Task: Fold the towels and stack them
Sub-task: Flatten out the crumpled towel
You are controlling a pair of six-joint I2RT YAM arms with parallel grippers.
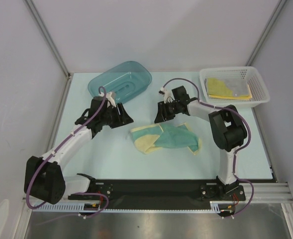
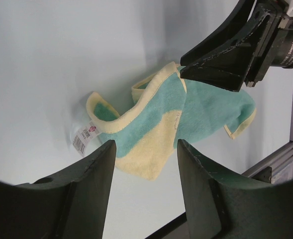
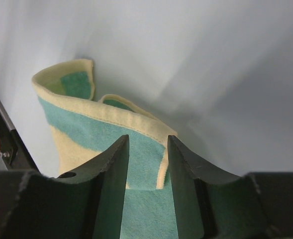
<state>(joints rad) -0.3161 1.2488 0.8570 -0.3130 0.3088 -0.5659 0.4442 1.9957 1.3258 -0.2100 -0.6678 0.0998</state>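
Observation:
The towel needs to be straightened for folding, so next my right gripper needs to pick it up by the towel's cream hem at its corner (image 1: 159,125) (image 3: 161,134) and leave the tagged end free.
A cream-with-teal towel (image 1: 166,138) lies crumpled in the middle of the table. It also shows in the left wrist view (image 2: 156,124), with a white tag (image 2: 84,137), and in the right wrist view (image 3: 86,129). My left gripper (image 1: 122,117) is open and empty, hovering off the towel's far left side (image 2: 145,144). My right gripper (image 1: 161,116) is open just above the towel's far edge (image 3: 147,138), with the cream hem between its jaws; it holds nothing. It also shows in the left wrist view (image 2: 186,69). Folded yellow towels (image 1: 226,88) lie in the mesh basket.
A teal plastic tub (image 1: 120,82) stands at the back left, just behind my left gripper. A white mesh basket (image 1: 259,94) stands at the back right corner. Grey walls enclose the table on three sides.

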